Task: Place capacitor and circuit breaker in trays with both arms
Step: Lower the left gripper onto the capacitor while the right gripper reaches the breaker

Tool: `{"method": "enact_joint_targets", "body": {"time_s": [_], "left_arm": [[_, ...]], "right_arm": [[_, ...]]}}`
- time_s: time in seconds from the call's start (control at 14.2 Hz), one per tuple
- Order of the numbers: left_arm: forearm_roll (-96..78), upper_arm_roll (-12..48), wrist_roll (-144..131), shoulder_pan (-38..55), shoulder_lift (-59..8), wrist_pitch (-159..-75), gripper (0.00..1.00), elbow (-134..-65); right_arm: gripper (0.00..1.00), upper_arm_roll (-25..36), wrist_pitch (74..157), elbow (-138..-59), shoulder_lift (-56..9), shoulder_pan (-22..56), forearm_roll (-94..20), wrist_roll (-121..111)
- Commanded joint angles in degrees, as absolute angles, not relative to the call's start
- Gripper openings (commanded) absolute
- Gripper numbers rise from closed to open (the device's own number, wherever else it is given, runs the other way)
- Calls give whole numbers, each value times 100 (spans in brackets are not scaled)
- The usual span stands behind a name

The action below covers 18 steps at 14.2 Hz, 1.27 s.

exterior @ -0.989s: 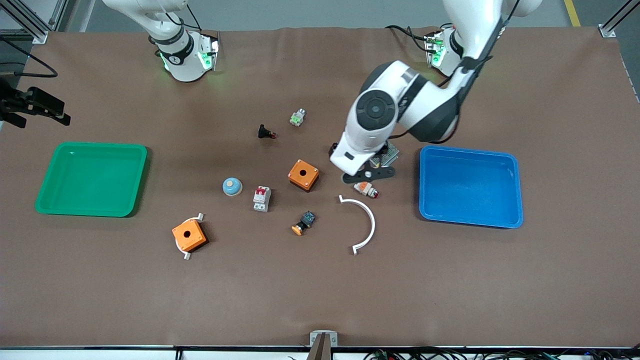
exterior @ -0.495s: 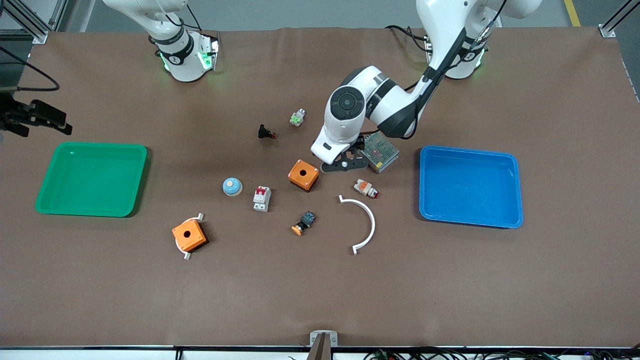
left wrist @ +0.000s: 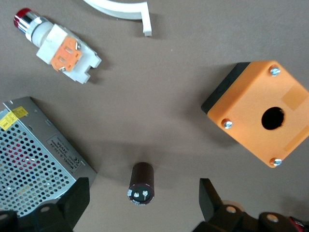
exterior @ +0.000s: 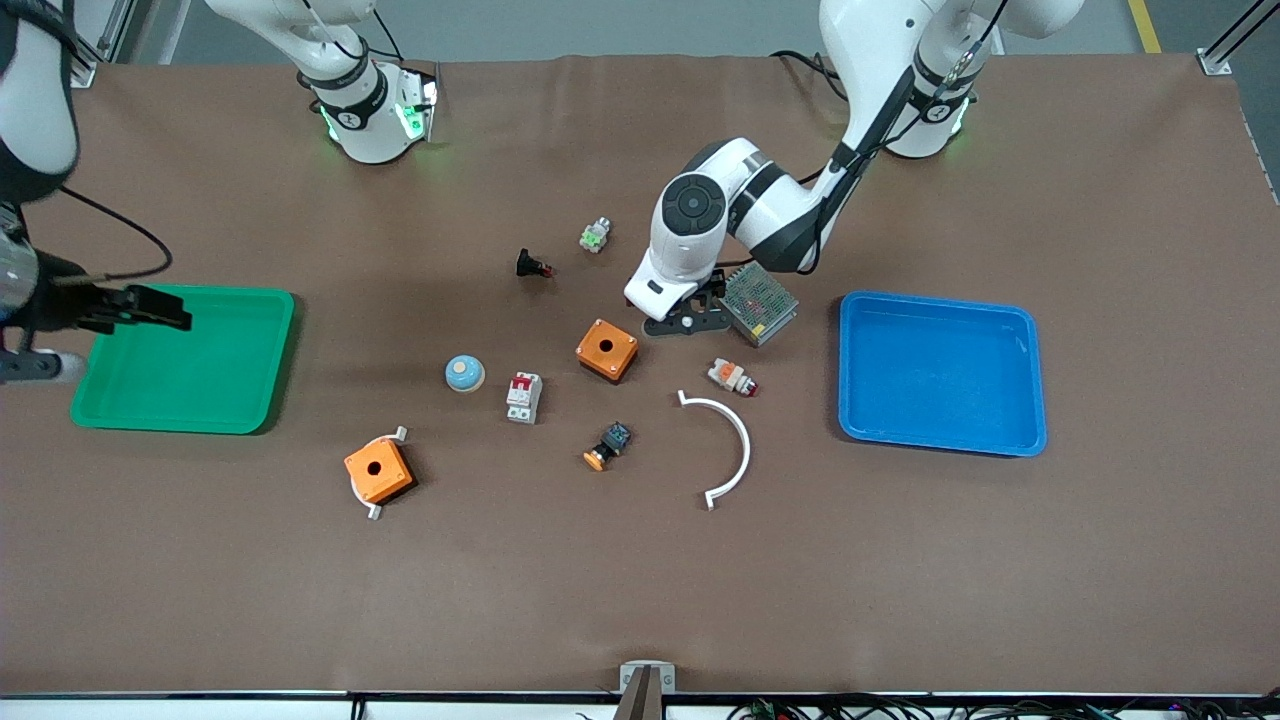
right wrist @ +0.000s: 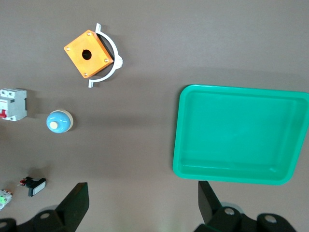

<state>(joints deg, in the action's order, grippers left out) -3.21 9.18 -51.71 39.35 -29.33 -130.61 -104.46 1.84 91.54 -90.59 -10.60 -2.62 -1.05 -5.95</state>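
Observation:
The capacitor must go in the blue tray, so my left gripper should next grab its dark cylindrical body (left wrist: 142,178).
The capacitor (left wrist: 141,181), a tiny dark cylinder with pale marks on its end, stands upright on the brown mat between an orange box (left wrist: 258,112) and a perforated metal box (left wrist: 34,145). My left gripper (left wrist: 141,205) hangs open just above it, one finger on either side; in the front view the left gripper (exterior: 687,322) hides it. The circuit breaker (exterior: 523,397), white-grey with red levers, lies near the table's middle and also shows as the circuit breaker (right wrist: 13,104). My right gripper (exterior: 160,308) is open and holds nothing over the green tray's edge.
A green tray (exterior: 95,405) sits at the right arm's end, a blue tray (exterior: 1035,380) at the left arm's end. Scattered between them: a second orange box (exterior: 378,470), a blue dome (exterior: 465,373), a white-and-orange plug part (exterior: 731,377), a white arc (exterior: 738,440), a black push-button (exterior: 533,265).
The left gripper has moved from above the plug part toward the orange box and now hangs over the capacitor. The right arm has swung in over the green tray's edge.

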Motion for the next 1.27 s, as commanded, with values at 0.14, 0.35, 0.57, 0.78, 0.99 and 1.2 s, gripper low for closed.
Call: {"method": "enact_joint_targets", "body": {"time_s": [0.14, 0.35, 0.57, 0.78, 0.99, 1.2], "left_arm": [[-132, 861, -5379, 4078, -3058, -13166, 100, -10485], [-123, 853, -5379, 4166, -3234, -13140, 100, -10529], [-9, 853, -5396, 4166, -3252, -13157, 100, -10556], [-9, 853, -5484, 4227, -3261, -13175, 99, -10573], [0, 853, -5712, 4333, -3296, -13175, 91, -10565], [0, 844, -5888, 4394, -3305, -13236, 78, -10573]], "right_arm": [[100, 105, 9683, -9245, -1186, 455, -210, 789], [100, 105, 10666, -9894, -1204, 947, -351, 1685], [100, 105, 11319, -10125, -1519, 1483, -352, 2616], [100, 105, 12012, -10142, -1976, 2011, -352, 3276], [100, 114, 12584, -10143, -2381, 2442, -343, 3796], [100, 123, 13067, -10274, -2680, 2706, -317, 3920]]}}
